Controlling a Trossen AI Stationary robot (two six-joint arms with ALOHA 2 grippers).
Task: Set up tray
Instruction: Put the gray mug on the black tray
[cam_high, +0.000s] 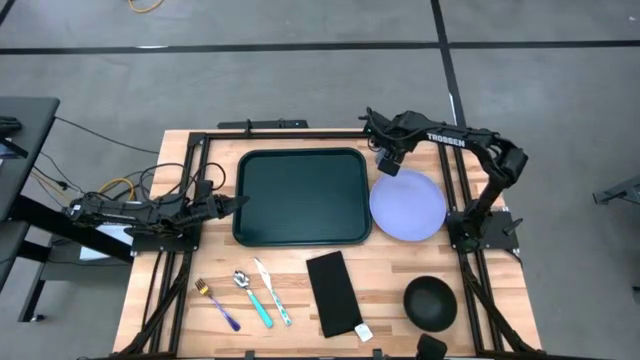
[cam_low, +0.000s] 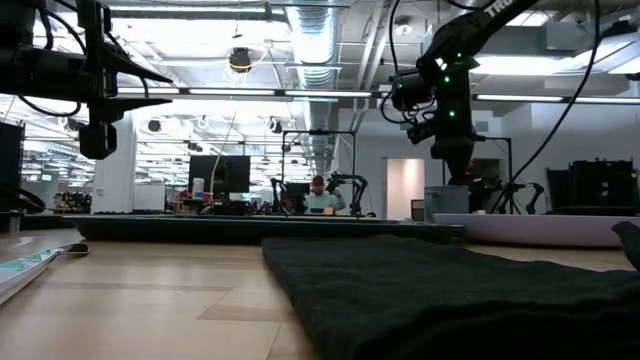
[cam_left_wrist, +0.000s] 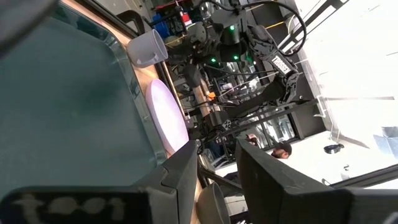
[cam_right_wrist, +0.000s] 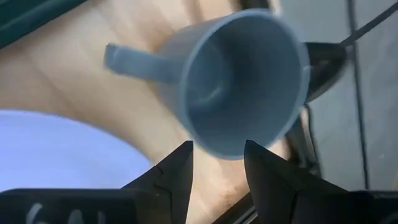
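Next, my right gripper picks up the grey-blue cup by its rim (cam_right_wrist: 219, 155) to set it on the tray.
The dark green tray (cam_high: 300, 197) lies flat in the middle of the table, and its bare inside fills the left part of the left wrist view (cam_left_wrist: 68, 106). My left gripper (cam_high: 236, 204) hangs open just off the tray's left rim, lifted above the table (cam_low: 97, 135). My right gripper (cam_high: 388, 158) is open and points down over a grey-blue cup (cam_right_wrist: 239, 81) that stands upright off the tray's far right corner (cam_low: 445, 200). Its fingertips (cam_right_wrist: 217, 149) straddle the near part of the cup's rim. A lavender plate (cam_high: 408, 205) lies right of the tray.
Near the table's front edge lie a fork (cam_high: 217, 303), a spoon (cam_high: 252, 295), a knife (cam_high: 272, 290), a flat black napkin (cam_high: 333, 292) and a black bowl (cam_high: 430, 302). A small white item (cam_high: 362, 332) sits by the napkin's near end. Black frame rails run along both sides.
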